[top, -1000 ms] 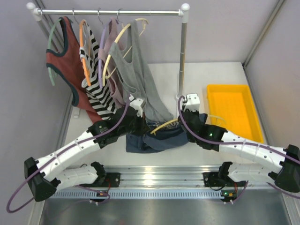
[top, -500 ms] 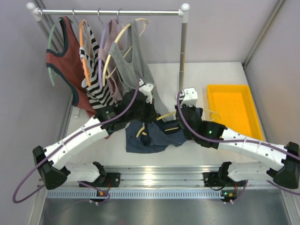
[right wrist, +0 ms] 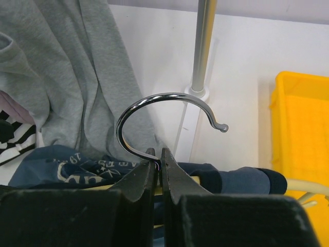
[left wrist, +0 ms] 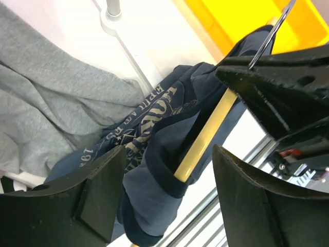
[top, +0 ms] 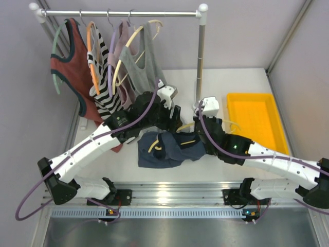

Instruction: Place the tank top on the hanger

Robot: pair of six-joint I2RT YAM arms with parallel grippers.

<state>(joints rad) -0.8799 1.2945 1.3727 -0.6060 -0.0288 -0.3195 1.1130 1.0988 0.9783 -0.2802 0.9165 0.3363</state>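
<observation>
My left gripper grips the tank top's strap together with the hanger arm inside it next, since that leaves the hook free to hang.
The navy tank top [top: 167, 149] hangs bunched over the table, its pale print [left wrist: 149, 116] facing my left wrist camera. One arm of the yellow hanger [top: 188, 141] runs into a dark-trimmed opening of the top [left wrist: 154, 175]; the bar [left wrist: 205, 135] shows bare above it. My right gripper [top: 198, 123] is shut on the base of the hanger's metal hook [right wrist: 154, 103], holding it up, jaws pinched together [right wrist: 160, 152]. My left gripper [top: 172, 114] is open just above the top, its fingers [left wrist: 97, 190] standing on either side of the strap and bar without touching them.
The clothes rack [top: 121, 14] stands behind, carrying a rust-red top [top: 72, 72], a striped top [top: 104, 90] and a grey tank top [top: 146, 77] that hangs right behind the navy one. The rack's pole [top: 200, 62] rises between the arms. A yellow tray [top: 257, 121] sits on the right.
My left gripper has opened and let go of the tank top after moving right and away from me. The hanger and top have risen slightly in the right gripper.
</observation>
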